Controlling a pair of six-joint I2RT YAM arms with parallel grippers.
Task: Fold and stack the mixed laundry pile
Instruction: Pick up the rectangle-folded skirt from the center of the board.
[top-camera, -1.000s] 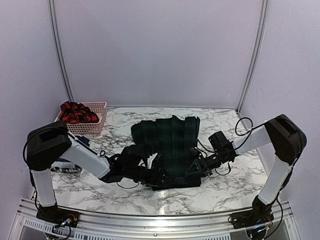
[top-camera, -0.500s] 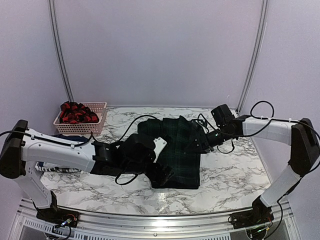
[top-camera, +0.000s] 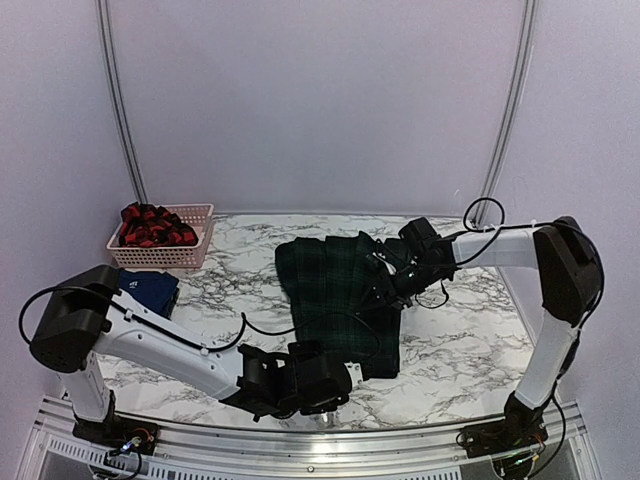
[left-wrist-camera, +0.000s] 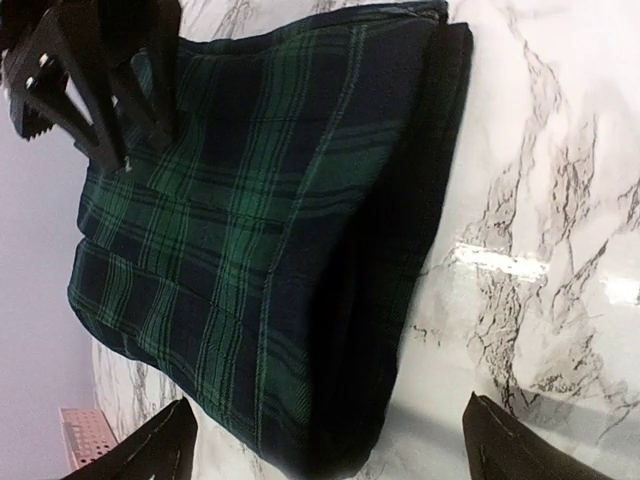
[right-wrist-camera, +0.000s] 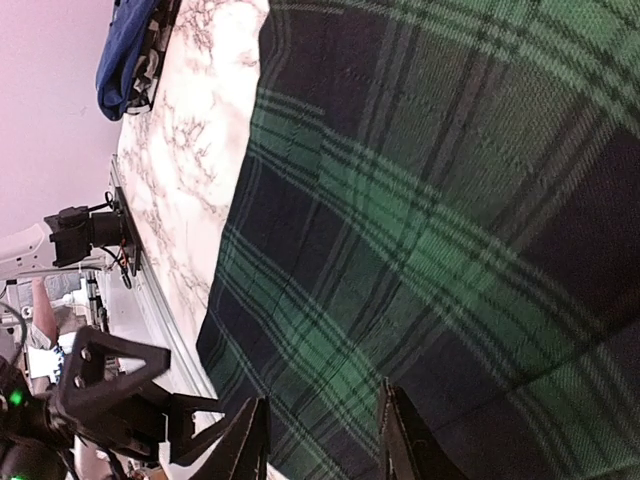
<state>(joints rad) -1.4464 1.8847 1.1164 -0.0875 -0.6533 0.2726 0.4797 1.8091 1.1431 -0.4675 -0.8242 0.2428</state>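
The dark green plaid garment (top-camera: 338, 300) is already folded into a rectangle and has to be picked up. My left gripper should grab the garment by its near edge next for that.
A dark green plaid garment (top-camera: 338, 300) lies folded flat in the middle of the marble table; it also fills the left wrist view (left-wrist-camera: 260, 220) and the right wrist view (right-wrist-camera: 450, 200). My left gripper (top-camera: 335, 378) sits low at the garment's near edge, open and empty (left-wrist-camera: 330, 455). My right gripper (top-camera: 388, 288) hovers over the garment's far right part, open and empty (right-wrist-camera: 320, 445). A navy blue garment (top-camera: 150, 290) lies at the left. A red-and-black checked garment (top-camera: 155, 225) is in the basket. A striped one is partly in view.
A pink lattice basket (top-camera: 195, 255) stands at the back left corner. The right arm's cable (top-camera: 480, 215) loops above the back right of the table. A metal rail (top-camera: 320, 440) runs along the near edge. White walls enclose the table.
My left arm has pulled off the plaid garment toward the near edge, uncovering the navy garment. My right gripper has risen and moved farther back over the garment, which now lies narrower.
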